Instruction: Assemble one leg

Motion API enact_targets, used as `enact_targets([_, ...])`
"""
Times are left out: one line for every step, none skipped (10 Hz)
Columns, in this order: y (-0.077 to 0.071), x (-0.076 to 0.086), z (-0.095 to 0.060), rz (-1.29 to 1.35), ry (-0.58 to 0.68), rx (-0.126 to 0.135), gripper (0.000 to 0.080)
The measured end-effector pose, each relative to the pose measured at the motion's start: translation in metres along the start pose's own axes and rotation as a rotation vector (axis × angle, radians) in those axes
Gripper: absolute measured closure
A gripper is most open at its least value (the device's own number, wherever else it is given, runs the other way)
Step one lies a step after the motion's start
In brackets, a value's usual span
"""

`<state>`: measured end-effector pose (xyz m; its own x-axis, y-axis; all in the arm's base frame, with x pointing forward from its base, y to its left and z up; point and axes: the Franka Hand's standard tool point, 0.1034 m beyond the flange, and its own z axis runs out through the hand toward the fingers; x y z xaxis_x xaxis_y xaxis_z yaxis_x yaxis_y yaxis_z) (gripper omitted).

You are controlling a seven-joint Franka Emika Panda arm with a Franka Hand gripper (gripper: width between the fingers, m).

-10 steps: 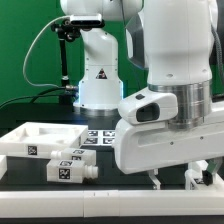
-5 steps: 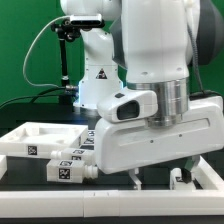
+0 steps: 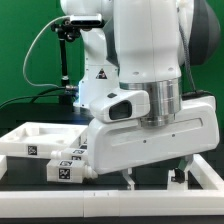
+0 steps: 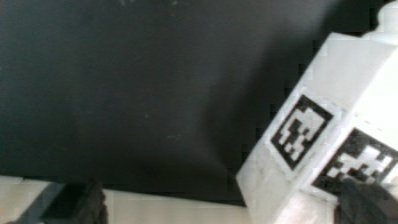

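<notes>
The white leg (image 4: pixel 324 132) is beside one finger, so closing now would miss; I should move my gripper about 3 cm across, toward the leg, and lower it about 2 cm first.
Two white legs with black-and-white tags lie on the black table at the exterior view's left: one (image 3: pixel 68 171) at the front, one (image 3: pixel 77 154) behind it. My gripper (image 3: pixel 154 178) hangs low over the table just to the right of them, open and empty. In the wrist view a tagged leg (image 4: pixel 320 125) lies beside one fingertip (image 4: pixel 363 198), with the other fingertip (image 4: pixel 71 205) far off over the white strip. The gripper (image 4: pixel 217 205) holds nothing.
The large flat white panel with a raised rim (image 3: pixel 25 131) lies behind the legs at the left. The robot base (image 3: pixel 98 80) stands at the back. A white strip (image 3: pixel 50 205) runs along the table's front edge.
The arm and gripper have moved toward the exterior view's left, closer to the legs, and now hide the tags behind them. The legs have not moved.
</notes>
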<state>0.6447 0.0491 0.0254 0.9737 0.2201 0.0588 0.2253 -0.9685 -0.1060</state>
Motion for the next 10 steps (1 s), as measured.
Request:
enact_targets([-0.005,0.002,-0.001,0.032,-0.003,0.005,0.0150])
enact_targets([-0.008,0.004,0.000,0.031,-0.003,0.006,0.0150])
enact_targets([-0.009,0.004,0.002,0.033,-0.004,0.007,0.0150])
enact_targets([-0.010,0.004,0.002,0.036,-0.006,0.008,0.0150])
enact_targets([-0.011,0.005,0.001,0.036,-0.011,0.010,0.0150])
enact_targets([-0.012,0.005,0.002,0.037,-0.014,0.012,0.0150])
enact_targets([-0.014,0.006,0.002,0.036,-0.016,0.012,0.0150])
enact_targets([-0.015,0.006,0.001,0.035,-0.020,0.014,0.0150])
enact_targets([-0.016,0.006,0.001,0.034,-0.021,0.014,0.0150])
enact_targets([-0.018,0.006,0.003,0.031,-0.022,0.015,0.0150])
